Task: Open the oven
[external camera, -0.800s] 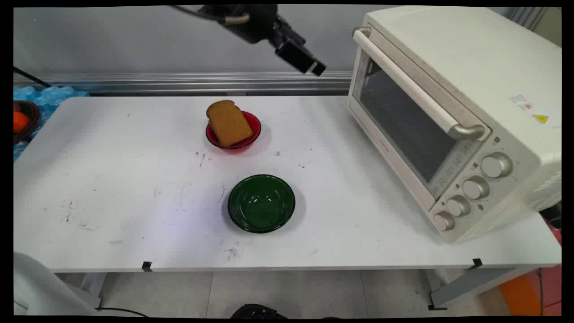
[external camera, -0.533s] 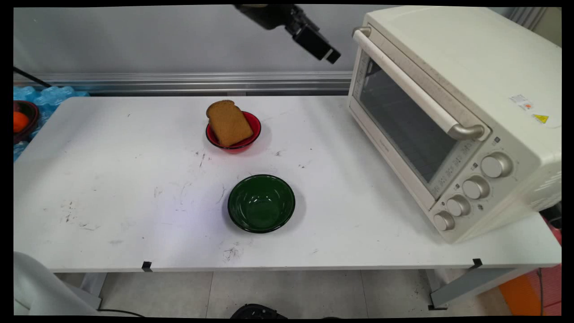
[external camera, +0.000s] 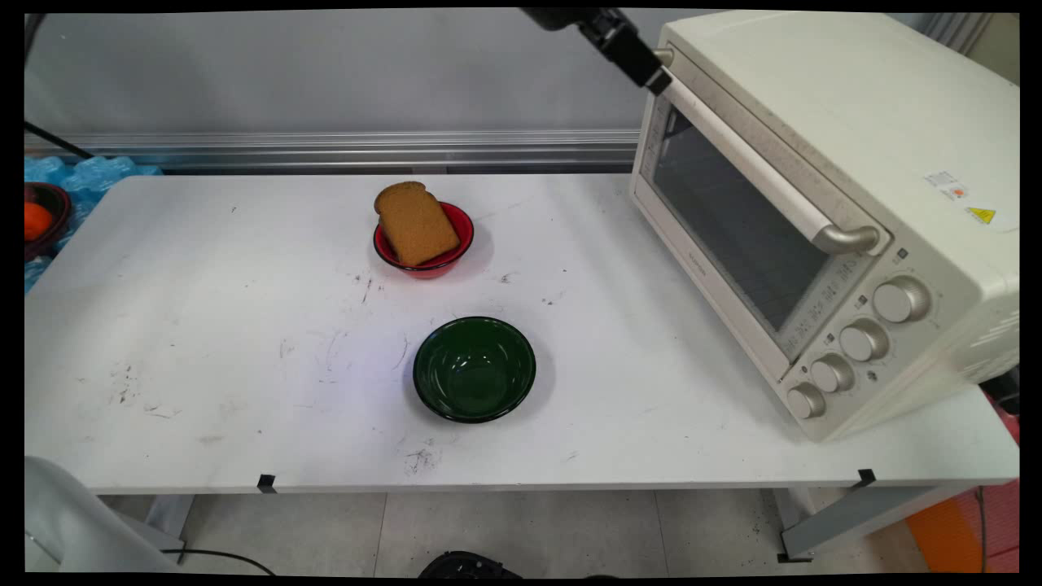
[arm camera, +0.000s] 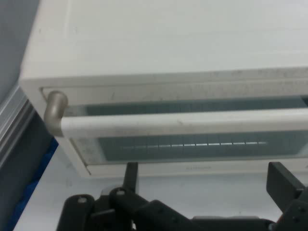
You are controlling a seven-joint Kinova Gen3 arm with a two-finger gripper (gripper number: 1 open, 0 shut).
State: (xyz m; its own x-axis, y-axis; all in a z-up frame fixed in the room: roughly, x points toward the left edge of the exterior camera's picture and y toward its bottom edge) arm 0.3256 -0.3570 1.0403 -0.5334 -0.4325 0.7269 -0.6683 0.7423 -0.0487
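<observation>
I should next close my gripper and hook it behind the toaster oven's long door handle [external camera: 747, 161], to open the shut cream toaster oven's glass door [external camera: 737, 220].
My gripper [external camera: 654, 78] hangs high at the top of the main view, right by the far end of the toaster oven's handle [external camera: 757, 169]. The cream toaster oven [external camera: 855, 130] stands on the table's right side with its glass door shut. In the hand view the handle [arm camera: 183, 122] runs across the picture just beyond my gripper [arm camera: 207, 175], which is open, its fingers [arm camera: 131, 174] wide apart with nothing between them. A slice of brown bread [external camera: 415, 222] rests on a red bowl [external camera: 456, 251] at mid-table. A green bowl [external camera: 475, 369] sits in front of it with nothing in it.
The oven's knobs [external camera: 863, 340] line its near right front. At the far left, off the table [external camera: 203, 325], a dark bowl with an orange thing [external camera: 37, 220] sits on blue wrapping. A metal rail [external camera: 326, 146] runs along the wall behind.
My gripper has moved right and upward, from above the table's back middle to the far end of the oven handle. The bowls, bread and oven have stayed put.
</observation>
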